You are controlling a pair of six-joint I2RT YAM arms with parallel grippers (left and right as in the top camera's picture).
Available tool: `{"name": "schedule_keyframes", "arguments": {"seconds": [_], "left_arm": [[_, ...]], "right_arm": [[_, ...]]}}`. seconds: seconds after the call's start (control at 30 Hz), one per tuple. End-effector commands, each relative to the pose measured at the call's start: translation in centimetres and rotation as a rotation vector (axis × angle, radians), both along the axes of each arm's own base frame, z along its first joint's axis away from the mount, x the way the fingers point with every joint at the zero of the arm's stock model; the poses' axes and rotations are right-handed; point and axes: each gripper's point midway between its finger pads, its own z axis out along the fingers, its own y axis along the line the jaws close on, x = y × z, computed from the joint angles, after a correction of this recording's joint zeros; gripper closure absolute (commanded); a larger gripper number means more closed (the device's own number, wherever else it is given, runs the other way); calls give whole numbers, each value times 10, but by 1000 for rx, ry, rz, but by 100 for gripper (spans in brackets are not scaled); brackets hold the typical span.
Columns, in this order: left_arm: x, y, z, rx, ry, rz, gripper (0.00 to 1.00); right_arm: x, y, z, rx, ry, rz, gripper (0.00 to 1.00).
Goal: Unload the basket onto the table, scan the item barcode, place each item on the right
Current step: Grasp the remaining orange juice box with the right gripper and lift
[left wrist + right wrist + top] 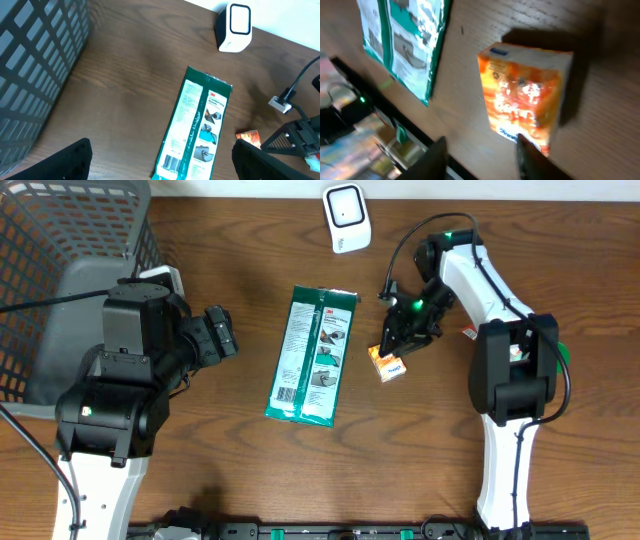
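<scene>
Next, the right gripper grips the small orange box by its near edge [393, 376], which leaves the rest exposed to the scanner [346, 218] for barcode scanning.
A small orange box [388, 364] lies on the wooden table, and in the right wrist view the box [525, 95] rests flat just ahead of the fingers. My right gripper [403, 338] [480, 150] hovers over it with the jaws apart and nothing between them; one fingertip overlaps the box's near edge. A long green glove packet [312, 355] [197, 125] lies in the table's middle, its barcode [171, 162] facing up at the near end. My left gripper [222, 332] [162, 161] stands wide open to the left of the packet. The white scanner [346, 218] [235, 27] stands at the back.
A grey plastic basket [60, 240] [35, 65] fills the back left corner behind the left arm. A black cable [400, 245] loops from the right arm near the scanner. Bare wood lies between the basket and the packet.
</scene>
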Motion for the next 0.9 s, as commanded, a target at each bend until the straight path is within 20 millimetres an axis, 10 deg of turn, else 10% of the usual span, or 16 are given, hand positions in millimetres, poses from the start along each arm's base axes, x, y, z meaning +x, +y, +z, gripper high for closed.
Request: {"name": "schedule_keyframes", "arguments": {"seconds": [0.0, 0.07, 0.13, 0.2, 0.57, 0.87], "left_arm": [[0, -1, 4, -1, -10, -4, 10], [0, -1, 4, -1, -10, -4, 9], [0, -1, 4, -1, -10, -4, 10], [0, -1, 4, -1, -10, -4, 10], [0, -1, 4, -1, -10, -4, 10], [0, -1, 4, -1, -10, -4, 9]], "right_arm": [[17, -10, 9, 30, -73, -26, 44], [26, -14, 7, 34, -103, -41, 1], [29, -19, 7, 34, -112, -53, 1], [31, -22, 19, 55, -114, -75, 22], [18, -27, 103, 59, -324, -38, 35], [23, -33, 80, -130, -350, -115, 45]]}}
